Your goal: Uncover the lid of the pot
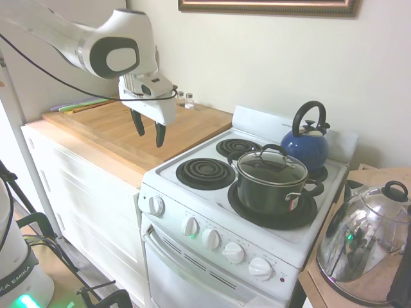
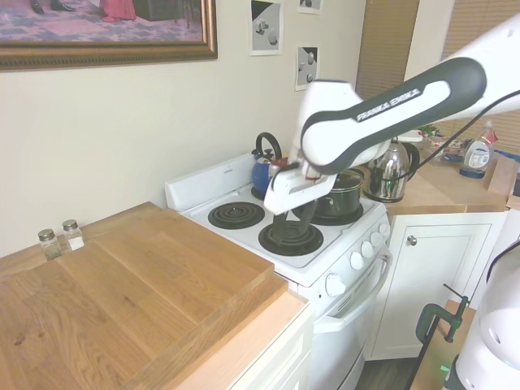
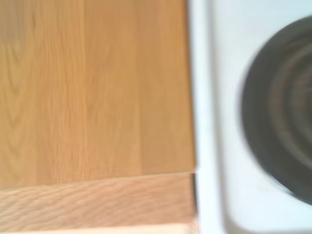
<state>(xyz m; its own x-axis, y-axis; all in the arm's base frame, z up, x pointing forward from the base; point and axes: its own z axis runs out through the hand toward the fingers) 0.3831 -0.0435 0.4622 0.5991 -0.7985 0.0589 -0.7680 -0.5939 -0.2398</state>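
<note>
My gripper picks up the lid by its black arched handle next, since the glass lid spreads wide and flat across the pot point(image 1: 270, 191).
The dark pot point(image 1: 270, 191) stands on the stove's front right burner, and the second exterior view shows the pot point(image 2: 339, 197) partly behind the arm. Its clear glass lid point(image 1: 272, 167) with a black arched handle point(image 1: 272, 149) rests on top of it. My gripper point(image 1: 148, 127) hangs open in the air over the wooden counter's edge, well to the left of the pot, with nothing between its fingers. From the other side, the gripper point(image 2: 288, 221) sits above the stove's front left burner. The wrist view shows only wood and a blurred burner coil point(image 3: 282, 112).
A blue kettle point(image 1: 305, 141) sits on the back right burner behind the pot. A chrome kettle point(image 1: 363, 244) stands on the counter at the right. Salt and pepper shakers point(image 1: 185, 99) stand at the wall on the wooden counter point(image 1: 115, 131). The white stove point(image 1: 212, 192) has front knobs.
</note>
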